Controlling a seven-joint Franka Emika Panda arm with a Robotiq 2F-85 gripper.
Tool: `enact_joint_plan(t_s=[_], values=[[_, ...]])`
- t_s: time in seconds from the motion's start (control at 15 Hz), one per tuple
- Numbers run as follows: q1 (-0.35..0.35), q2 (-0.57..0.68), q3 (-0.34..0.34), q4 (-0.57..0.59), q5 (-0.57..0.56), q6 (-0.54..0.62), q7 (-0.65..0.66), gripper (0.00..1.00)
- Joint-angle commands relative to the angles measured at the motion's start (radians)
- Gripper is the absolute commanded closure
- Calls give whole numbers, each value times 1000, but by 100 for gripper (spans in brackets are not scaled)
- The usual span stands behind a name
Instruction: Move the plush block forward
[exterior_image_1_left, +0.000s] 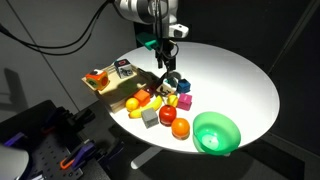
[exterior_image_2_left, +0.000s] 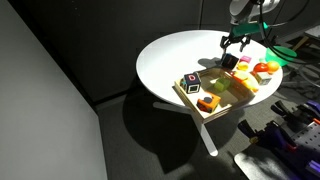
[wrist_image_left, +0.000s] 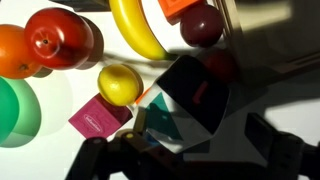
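Note:
The gripper should go lower before it closes on the plush block (wrist_image_left: 190, 95): the block is between the open fingertips, but they stop above its top in an exterior view, so closing would miss.
The plush block (wrist_image_left: 190, 95) is a soft cube with black, teal and white faces. It lies on the round white table (exterior_image_1_left: 230, 80) among toy fruit, and shows in both exterior views (exterior_image_1_left: 173, 81) (exterior_image_2_left: 230, 61). My gripper (wrist_image_left: 195, 140) hangs right above it, open, with one dark finger on each side of the block. I see no finger touching it. In both exterior views the gripper (exterior_image_1_left: 166, 62) (exterior_image_2_left: 237, 45) points straight down over the block.
A lemon (wrist_image_left: 120, 85), pink block (wrist_image_left: 98, 118), banana (wrist_image_left: 135, 28), apple (wrist_image_left: 58, 38) and orange (wrist_image_left: 12, 50) crowd one side of the block. A green bowl (exterior_image_1_left: 216, 132) sits near the table edge. A wooden tray (exterior_image_1_left: 105, 85) holds small items.

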Motion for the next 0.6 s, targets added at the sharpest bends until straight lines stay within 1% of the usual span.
enact_joint_plan(t_s=[0.0,0.4,0.47,0.53], values=[[-5,56,7,59,-5,-8,-38,0],[-4,110,7,93,-12,-6,-83,0],[-3,116,6,97,-13,-10,-84,25],[-2,120,5,99,-15,-14,-86,27]])
